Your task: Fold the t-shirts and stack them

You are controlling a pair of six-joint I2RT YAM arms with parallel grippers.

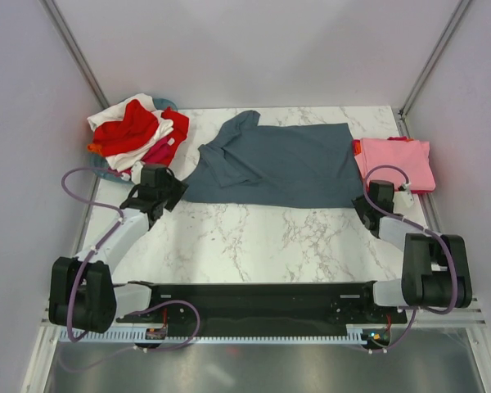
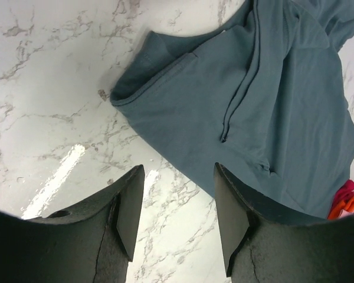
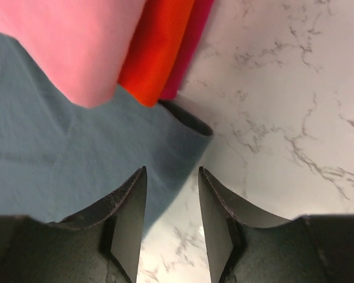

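The blue-grey shirt's edge (image 1: 357,205) (image 3: 176,186) lies between the fingers of my right gripper near the shirt's corner. My right gripper would hold it if it closed now, so it needs to close.
A slate blue-grey t-shirt (image 1: 278,164) lies spread flat across the far middle of the marble table. It also shows in the left wrist view (image 2: 271,100) and the right wrist view (image 3: 59,153). My left gripper (image 1: 173,195) is open and empty at the shirt's near left corner (image 2: 180,200). My right gripper (image 1: 362,210) is open and empty at the shirt's near right corner (image 3: 172,194). A folded stack with a pink shirt (image 1: 395,162) on top lies at the right, with orange-red (image 3: 156,50) and magenta (image 3: 192,47) layers under it.
A pile of red and white shirts (image 1: 135,131) fills a teal basket (image 1: 98,164) at the back left. Grey walls and metal posts close in the table (image 1: 254,237) on three sides.
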